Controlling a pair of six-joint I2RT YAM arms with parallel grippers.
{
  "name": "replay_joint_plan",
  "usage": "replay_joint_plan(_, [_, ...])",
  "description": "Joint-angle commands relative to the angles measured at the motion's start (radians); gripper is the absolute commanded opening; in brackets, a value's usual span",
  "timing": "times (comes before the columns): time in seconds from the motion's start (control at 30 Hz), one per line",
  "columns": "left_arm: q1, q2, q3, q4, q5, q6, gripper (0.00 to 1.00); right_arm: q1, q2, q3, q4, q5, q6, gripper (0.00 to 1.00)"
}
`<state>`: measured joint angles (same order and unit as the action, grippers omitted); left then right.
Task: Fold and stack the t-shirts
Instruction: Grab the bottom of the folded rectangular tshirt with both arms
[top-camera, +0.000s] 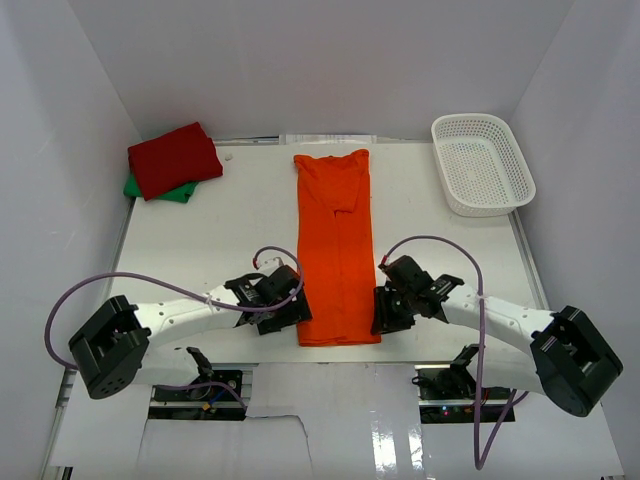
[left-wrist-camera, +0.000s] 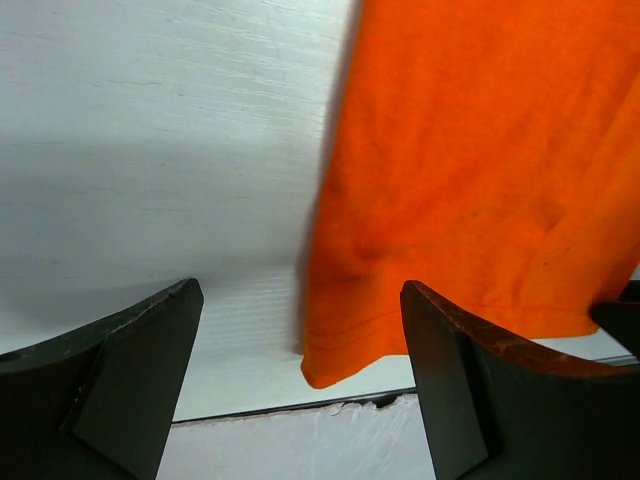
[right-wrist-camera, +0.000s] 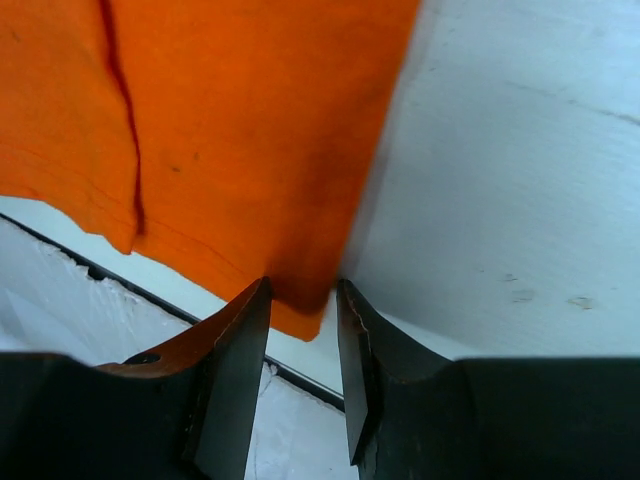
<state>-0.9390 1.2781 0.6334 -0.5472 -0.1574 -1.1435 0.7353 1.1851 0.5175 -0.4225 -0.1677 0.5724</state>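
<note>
The left gripper should grab the orange t-shirt (top-camera: 337, 250) by its near hem corner (top-camera: 303, 340), opposite the right gripper's corner, to fold the hem toward the collar.
The orange t-shirt (top-camera: 337, 250) lies as a long narrow strip down the middle of the table, collar at the far end. My left gripper (top-camera: 283, 312) sits at its near left corner, open wide. In the left wrist view that gripper (left-wrist-camera: 300, 290) has the hem corner of the orange shirt (left-wrist-camera: 480, 150) between its fingers, touching neither. My right gripper (top-camera: 386, 312) is at the near right corner. In the right wrist view its jaws (right-wrist-camera: 303, 285) stand narrow, either side of the orange corner (right-wrist-camera: 250, 120). A folded red t-shirt (top-camera: 172, 158) lies on a green t-shirt (top-camera: 160, 190) at the far left.
A white mesh basket (top-camera: 520, 185) stands at the far right corner. The table's near edge (left-wrist-camera: 300, 408) runs just in front of the shirt's hem. White walls close in the table on three sides.
</note>
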Motion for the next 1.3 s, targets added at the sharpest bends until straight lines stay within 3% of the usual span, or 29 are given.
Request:
replay_joint_plan(0.0, [-0.029,-0.003,-0.040,0.052,0.012,-0.035,0.91,0.047,-0.010,-0.054,0.053,0.002,0.076,0.40])
replay_joint_plan(0.17, [-0.096,-0.002,-0.069,0.110,0.030,-0.059,0.86,0.072,-0.024,-0.094,0.090,-0.004,0.125,0.39])
replay_joint_plan(0.23, [-0.112,-0.002,-0.095,0.130,0.047,-0.068,0.78,0.073,-0.027,-0.096,0.081,-0.003,0.127,0.39])
replay_joint_plan(0.67, [-0.130,-0.270,-0.276,0.104,0.099,-0.128,0.75,0.082,-0.074,-0.114,0.034,0.004,0.150,0.37])
replay_joint_plan(0.97, [-0.129,-0.189,-0.258,0.098,0.035,-0.130,0.67,0.088,-0.051,-0.123,0.059,0.004,0.152,0.34])
replay_joint_plan(1.1, [-0.109,-0.178,-0.294,0.135,0.053,-0.130,0.48,0.088,-0.058,-0.128,0.062,-0.003,0.153,0.28])
replay_joint_plan(1.27, [-0.092,-0.164,-0.299,0.139,0.047,-0.122,0.49,0.093,-0.065,-0.135,0.064,-0.003,0.158,0.28])
